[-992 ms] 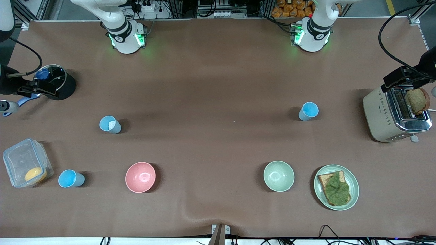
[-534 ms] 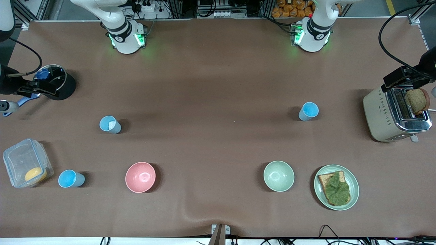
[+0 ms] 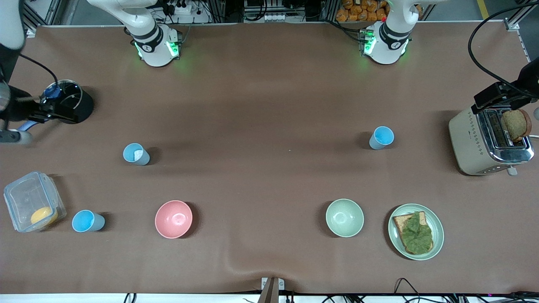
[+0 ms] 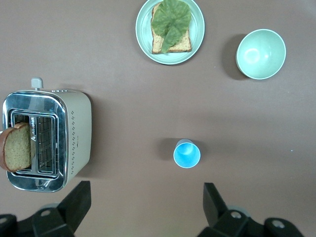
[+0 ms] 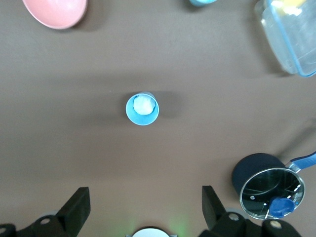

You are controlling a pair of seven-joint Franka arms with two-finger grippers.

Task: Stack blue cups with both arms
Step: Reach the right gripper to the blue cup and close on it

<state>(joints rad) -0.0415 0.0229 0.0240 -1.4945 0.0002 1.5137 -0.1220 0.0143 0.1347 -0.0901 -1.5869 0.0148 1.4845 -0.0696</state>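
Observation:
The cup with the white patch inside is next for my right gripper, which needs to grab it by its rim [image 3: 133,144] [image 5: 142,124] to stack the blue cups.
Three blue cups stand upright and apart on the brown table. One with a white patch inside [image 3: 136,154] is toward the right arm's end and also shows in the right wrist view [image 5: 142,109]. A second [image 3: 87,221] stands nearer the front camera, beside a clear box. The third [image 3: 381,137] is toward the left arm's end and also shows in the left wrist view [image 4: 187,153]. My right gripper [image 5: 144,197] is open and empty, high over bare table between its base and the patched cup. My left gripper [image 4: 146,190] is open and empty, high over bare table beside the third cup.
A pink bowl [image 3: 173,219] and a pale-green bowl [image 3: 344,217] sit nearer the front camera. A plate [image 3: 393,235] holds toast with lettuce. A toaster [image 3: 467,143] with a bread slice, a black pot [image 3: 82,107] with a lid and a clear box [image 3: 25,198] stand at the table's ends.
The right arm has shifted a little at the edge of the front view. The left arm and all three cups have not moved.

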